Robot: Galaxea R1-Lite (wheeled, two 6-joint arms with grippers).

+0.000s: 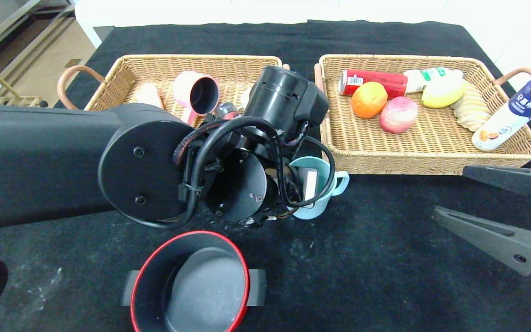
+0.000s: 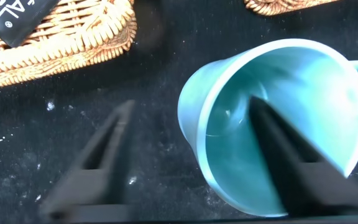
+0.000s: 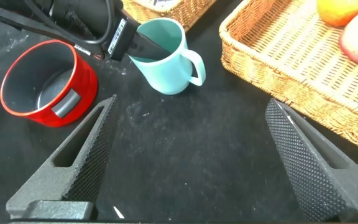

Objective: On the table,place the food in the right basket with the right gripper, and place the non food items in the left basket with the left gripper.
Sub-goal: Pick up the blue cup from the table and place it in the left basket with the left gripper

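The cup's opening (image 2: 309,106) is wider than the gap between my fingers, so my left gripper should next grab the cup by its thin rim (image 2: 203,127).
A teal cup (image 1: 312,210) stands upright on the black table in front of the gap between the two baskets. It also shows in the left wrist view (image 2: 272,124) and the right wrist view (image 3: 163,62). My left gripper (image 2: 191,102) is open and straddles the cup's wall, with one finger inside the cup and the other outside it. In the head view my left arm hides most of that gripper. My right gripper (image 1: 449,191) is open and empty, well above the table at the right, also seen in its wrist view (image 3: 191,102). A red-rimmed pot (image 1: 191,281) stands at the front.
The left basket (image 1: 155,58) holds a pink cup (image 1: 198,97) and other items partly hidden by my arm. The right basket (image 1: 431,166) holds an orange (image 1: 369,99), a peach (image 1: 398,114), a red can (image 1: 376,80), a lemon (image 1: 443,92) and bottles.
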